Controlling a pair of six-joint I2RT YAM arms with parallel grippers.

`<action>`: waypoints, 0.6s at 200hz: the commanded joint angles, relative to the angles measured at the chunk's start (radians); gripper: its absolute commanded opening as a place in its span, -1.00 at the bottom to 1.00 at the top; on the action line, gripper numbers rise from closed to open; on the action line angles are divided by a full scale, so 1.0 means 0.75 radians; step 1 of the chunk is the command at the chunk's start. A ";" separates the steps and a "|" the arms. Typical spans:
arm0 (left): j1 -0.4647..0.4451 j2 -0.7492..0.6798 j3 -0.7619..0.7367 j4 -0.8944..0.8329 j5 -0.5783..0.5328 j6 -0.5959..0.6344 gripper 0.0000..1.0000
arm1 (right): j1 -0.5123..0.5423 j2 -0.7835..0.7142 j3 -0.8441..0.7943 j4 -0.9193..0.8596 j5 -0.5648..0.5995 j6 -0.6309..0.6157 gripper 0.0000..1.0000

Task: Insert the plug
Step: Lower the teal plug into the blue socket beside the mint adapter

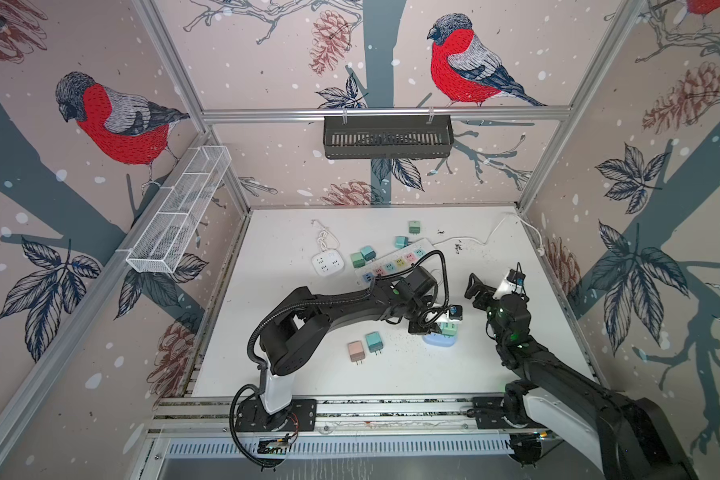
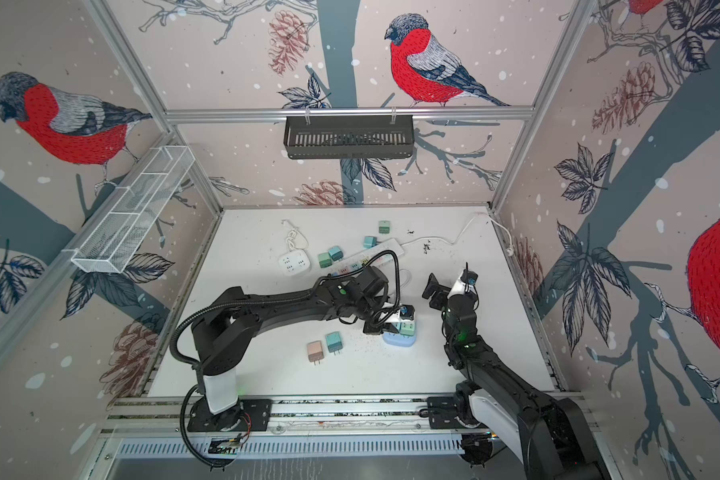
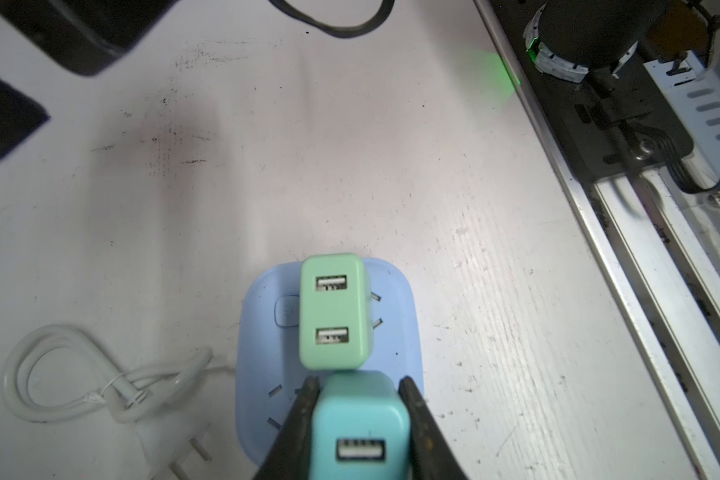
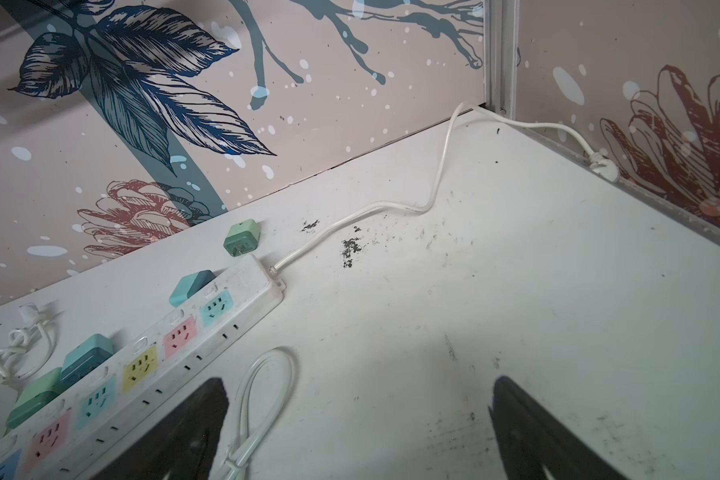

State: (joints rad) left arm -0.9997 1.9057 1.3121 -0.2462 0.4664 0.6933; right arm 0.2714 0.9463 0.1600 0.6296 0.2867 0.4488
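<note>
I will keep holding the teal plug [image 3: 360, 419] in my left gripper until it sits flush on the light blue cube, because its top is higher than the green plug's top.
A teal plug [image 3: 360, 419] with a USB port on top sits between the fingers of my left gripper [image 3: 359, 384], which is shut on it. It is held over the near half of a light blue socket cube [image 3: 395, 332], touching a green plug [image 3: 333, 311] that stands in the cube. The teal plug's prongs are hidden. In both top views the left gripper [image 1: 440, 328] is down at the cube [image 1: 439, 342], right of the table's middle. My right gripper [image 4: 360, 386] is open, holds nothing, and hangs above the table [image 1: 476, 289].
A long white power strip [image 4: 242, 291] with coloured sockets lies at the back, with several loose plugs beside it. A white square socket [image 1: 327, 262] sits at the back left. A pink plug [image 1: 355, 351] and a teal one [image 1: 374, 341] lie near the front. A bundled white cord [image 3: 100, 386] lies beside the cube.
</note>
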 commanded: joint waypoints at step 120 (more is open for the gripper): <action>0.003 0.052 0.012 0.072 0.023 0.015 -1.00 | -0.006 -0.045 -0.027 0.030 0.010 0.022 0.99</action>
State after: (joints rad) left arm -0.9997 1.9549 1.3441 -0.2382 0.4683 0.6941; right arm 0.2680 0.9180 0.1436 0.6300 0.2874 0.4503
